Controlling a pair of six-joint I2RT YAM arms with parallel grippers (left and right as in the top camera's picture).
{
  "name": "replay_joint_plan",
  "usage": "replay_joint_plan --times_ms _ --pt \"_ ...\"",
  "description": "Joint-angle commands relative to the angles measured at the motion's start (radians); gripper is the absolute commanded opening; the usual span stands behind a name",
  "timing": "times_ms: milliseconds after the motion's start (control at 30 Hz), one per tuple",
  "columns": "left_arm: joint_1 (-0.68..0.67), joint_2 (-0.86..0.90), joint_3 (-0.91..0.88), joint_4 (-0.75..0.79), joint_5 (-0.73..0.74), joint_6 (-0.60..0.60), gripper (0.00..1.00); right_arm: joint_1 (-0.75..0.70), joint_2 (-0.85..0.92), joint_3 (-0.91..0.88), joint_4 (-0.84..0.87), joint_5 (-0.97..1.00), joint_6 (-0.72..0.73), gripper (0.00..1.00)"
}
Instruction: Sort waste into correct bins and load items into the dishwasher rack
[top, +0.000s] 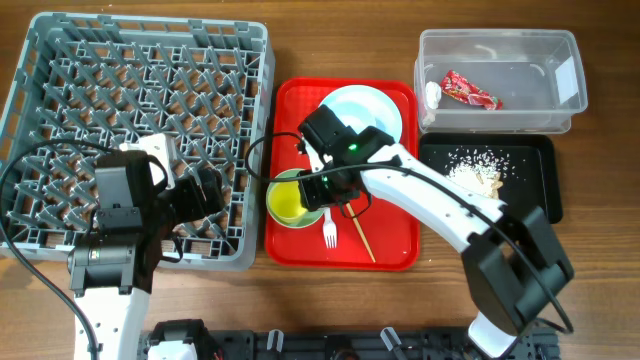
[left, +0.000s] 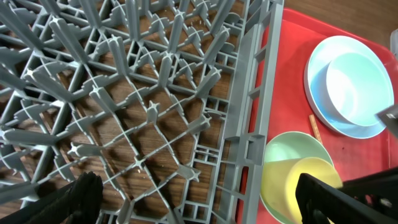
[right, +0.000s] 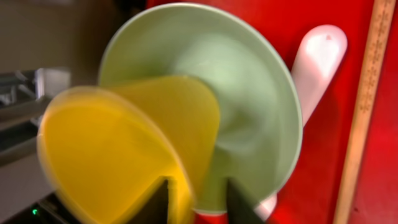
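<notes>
My left gripper grabs the yellow cup by its closed base end (top: 277, 198) next, opposite the cup's rim that I hold, to load it opening down in the rack (top: 140, 100).
My right gripper (top: 325, 190) is over the lower left of the red tray (top: 390, 250). In the right wrist view its fingers (right: 199, 202) are shut on the wall of the small yellow cup (right: 112, 143), which tilts inside the light green bowl (right: 249, 106). The cup (top: 288, 205) and bowl (top: 312, 215) also show overhead. The white fork (top: 329, 235) and the wooden chopstick (top: 361, 238) lie beside them. The pale blue bowl (top: 350, 115) sits on the pale blue plate (top: 385, 110). My left gripper (left: 199, 199) is open and empty over the grey rack's (top: 140, 100) right edge.
The clear tub (top: 500, 50) at the back right holds the red wrapper (top: 470, 90) and a white scrap (top: 433, 95). The black tray (top: 535, 190) in front of it holds whitish crumbs (top: 478, 165). The rack's wall stands right beside the red tray.
</notes>
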Motion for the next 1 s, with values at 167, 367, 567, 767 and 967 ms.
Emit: replay_joint_plan --times_ms 167,367,567,767,967 --pt "-0.003 -0.002 0.017 0.003 0.015 -0.006 1.0 -0.084 -0.125 0.085 -0.042 0.017 0.044 0.04" --pt "-0.004 0.086 0.016 0.241 0.615 -0.1 0.98 -0.361 -0.301 0.089 -0.029 -0.328 0.027 0.05" --pt "-0.004 0.295 0.016 0.843 1.283 -0.218 0.92 -0.431 -0.3 0.089 0.055 -0.776 -0.007 0.04" --pt "-0.004 0.333 0.017 1.157 1.402 -0.347 0.93 -0.431 -0.3 0.089 0.163 -1.055 0.023 0.04" --pt "-0.071 0.333 0.017 1.33 1.397 -0.44 0.93 -0.431 -0.3 0.089 0.178 -1.087 0.031 0.04"
